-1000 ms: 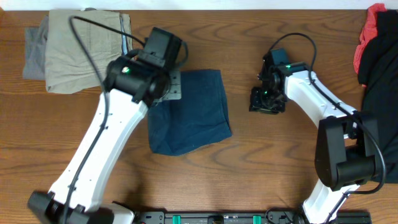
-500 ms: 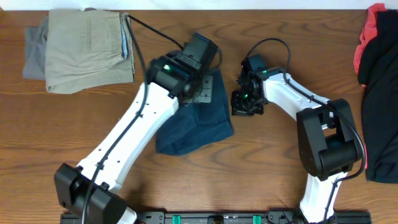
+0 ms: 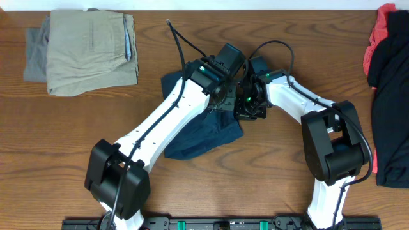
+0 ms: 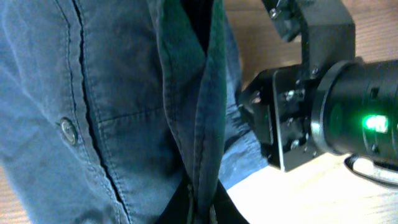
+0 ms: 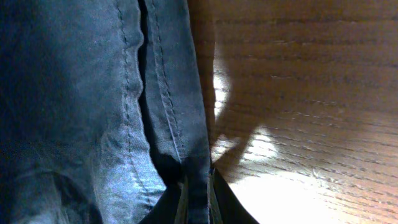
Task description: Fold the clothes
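Note:
My left gripper releases the navy blue shorts [image 4: 200,205] next, since the shorts' folded edge [image 4: 194,124] in my fingers meets the cloth layer beside my right gripper.
The navy blue shorts [image 3: 208,134] lie partly folded at the table's middle, their stitched seams and a rivet filling the left wrist view [image 4: 99,124] and the right wrist view [image 5: 81,112]. My left gripper [image 3: 225,96] is shut on a folded edge of the shorts [image 4: 200,205]. My right gripper [image 3: 246,105] is shut on the shorts' right edge [image 5: 198,199], close beside the left one. The right gripper's black body shows in the left wrist view [image 4: 305,118].
Folded khaki clothes on a grey garment [image 3: 89,45] sit at the back left. Black [image 3: 391,115] and red [image 3: 380,32] garments are heaped at the right edge. Bare wooden table [image 3: 64,140] lies in front.
My left arm swung right across the shorts, carrying fabric over to their right edge. My right gripper moved left to the same edge and closed on it.

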